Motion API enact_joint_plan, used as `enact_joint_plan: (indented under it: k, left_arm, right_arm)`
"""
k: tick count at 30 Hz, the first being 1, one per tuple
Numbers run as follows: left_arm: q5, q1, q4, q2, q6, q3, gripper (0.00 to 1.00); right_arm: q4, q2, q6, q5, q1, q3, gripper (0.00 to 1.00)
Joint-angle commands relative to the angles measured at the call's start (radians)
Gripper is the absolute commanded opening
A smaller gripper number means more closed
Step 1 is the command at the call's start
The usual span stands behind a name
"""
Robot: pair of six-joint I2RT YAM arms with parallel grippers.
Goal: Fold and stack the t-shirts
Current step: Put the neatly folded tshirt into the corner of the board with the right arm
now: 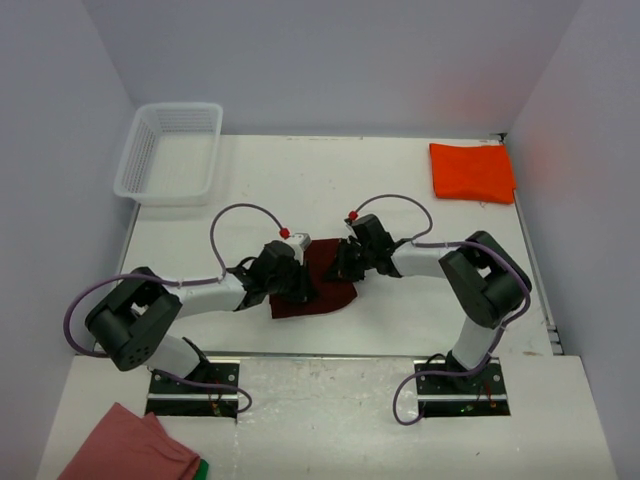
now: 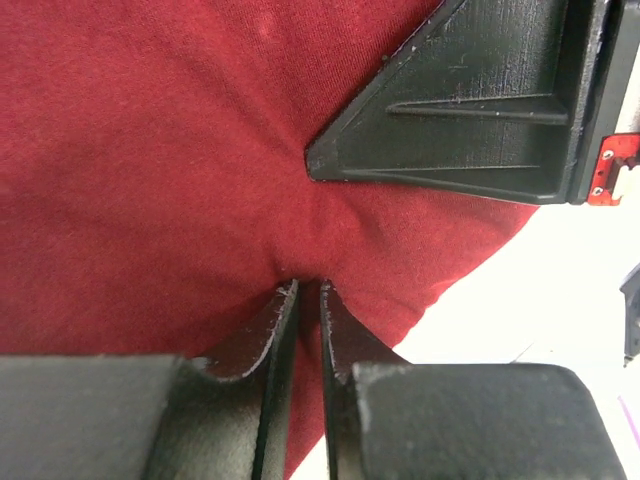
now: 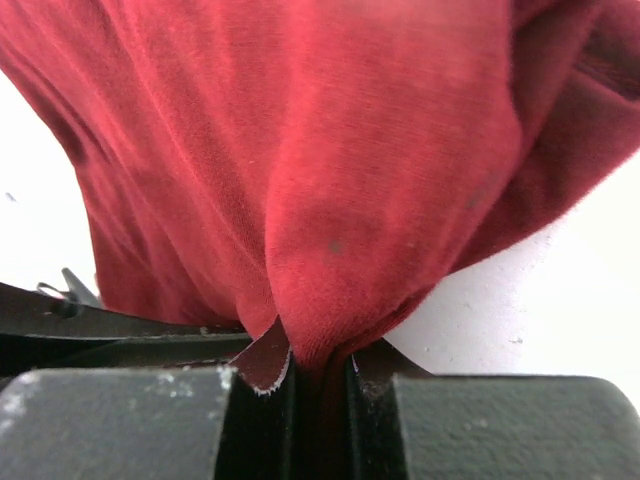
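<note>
My right gripper would bring the maroon t-shirt (image 1: 322,283) (image 3: 350,170) along if I lifted it now, as a thick fold of the shirt's edge runs down between its shut fingers.
The dark maroon t-shirt (image 1: 322,283) lies bunched on the table between both arms. My left gripper (image 1: 299,283) is shut on its left side; in the left wrist view the maroon t-shirt (image 2: 180,150) is pinched between the closed fingers (image 2: 282,330). On the shirt's right edge my right gripper (image 1: 347,265) is shut, and a fold of the maroon t-shirt (image 3: 350,170) runs down into that gripper (image 3: 318,365). The right gripper's black body (image 2: 480,100) shows in the left wrist view. The orange-red t-shirt (image 1: 472,171) lies folded at the far right corner.
A white plastic basket (image 1: 170,152) stands at the far left. A salmon-pink cloth with a green edge (image 1: 135,447) lies at the near left, in front of the left arm's base. White walls close in the table on three sides.
</note>
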Motion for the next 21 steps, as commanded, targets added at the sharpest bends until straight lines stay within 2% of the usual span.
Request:
enact_joint_plan:
  k: [1, 8, 11, 21]
  left_arm:
    - [-0.102, -0.005, -0.093, -0.036, 0.058, 0.033, 0.16]
    - [-0.102, -0.021, -0.204, -0.137, 0.085, 0.082, 0.19]
    - [-0.105, -0.042, -0.221, -0.218, 0.07, 0.081, 0.21]
    - [-0.073, -0.076, -0.219, -0.228, 0.058, 0.064, 0.22]
  right_arm:
    - [-0.255, 0.015, -0.158, 0.2, 0.015, 0.022, 0.0]
    - [-0.485, -0.027, -0.249, 0.414, 0.015, 0.186, 0.0]
    - [-0.582, -0.031, -0.275, 0.517, 0.014, 0.307, 0.0]
    - [-0.831, 0.112, -0.324, 0.89, -0.009, 0.649, 0.0]
